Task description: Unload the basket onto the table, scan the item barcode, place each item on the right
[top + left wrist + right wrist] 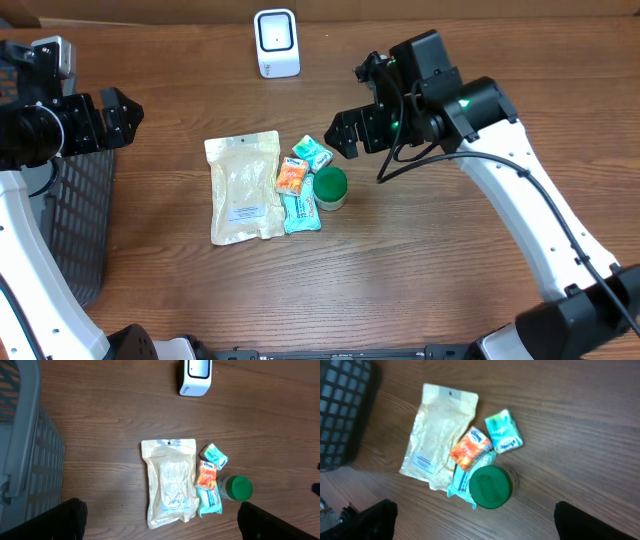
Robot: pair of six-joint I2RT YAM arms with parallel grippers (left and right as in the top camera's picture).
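Next, my right gripper grabs the green-lidded jar by its lid from above, leaving the jar's body uncovered for scanning the barcode.
A small pile of items lies mid-table: a beige pouch with a white label, an orange packet, a teal tissue pack, a flat teal packet and a green-lidded jar. The white scanner stands upright at the far edge. My left gripper hangs open well left of the pile, above the basket's edge. My right gripper is open and empty, up and to the right of the jar. In the left wrist view the pouch and scanner show between wide-apart fingers.
A dark mesh basket stands at the left side of the table, also seen in the left wrist view as a grey-rimmed basket. Bare wood surrounds the pile on the near side and to the right.
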